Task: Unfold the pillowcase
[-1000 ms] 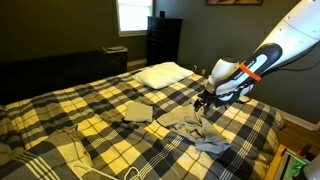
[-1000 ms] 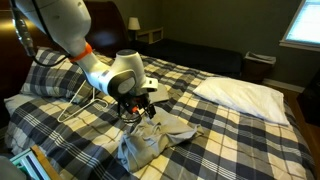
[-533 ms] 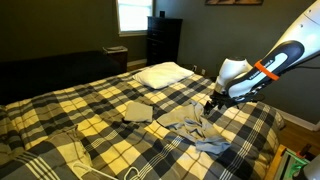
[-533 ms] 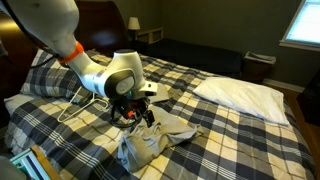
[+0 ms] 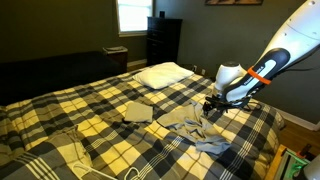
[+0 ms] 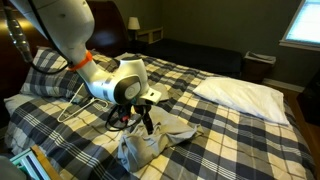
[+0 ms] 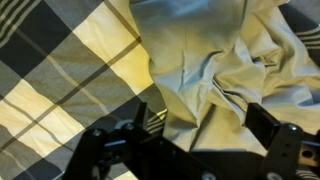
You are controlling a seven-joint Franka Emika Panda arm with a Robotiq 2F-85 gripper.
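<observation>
My gripper grips the crumpled pillowcase by a loose fold toward its far side next, since that leaves the rest free to spread and unfold.
The pillowcase [image 5: 195, 130] lies crumpled, grey-blue and wrinkly, on the plaid bedspread [image 5: 60, 115] near the bed's edge; it also shows in an exterior view [image 6: 155, 142]. My gripper [image 5: 212, 103] hangs just over its near end, pointing down, in both exterior views [image 6: 143, 119]. In the wrist view the pillowcase [image 7: 200, 60] fills the upper right, folded into creases. My gripper [image 7: 200, 122] is open, its dark fingers [image 7: 262, 122] standing wide apart above the cloth with nothing pinched between them.
A plump white pillow [image 5: 163, 73] lies on the bed, also seen in an exterior view [image 6: 245, 95]. A beige cloth square [image 5: 138, 111] sits mid-bed. A white wire hanger [image 6: 78, 103] rests behind my arm. A dark dresser [image 5: 163, 40] stands by the window.
My wrist has shifted a little sideways and tilted over the pillowcase's end. The jaws have stayed wide apart and the fabric lies as before.
</observation>
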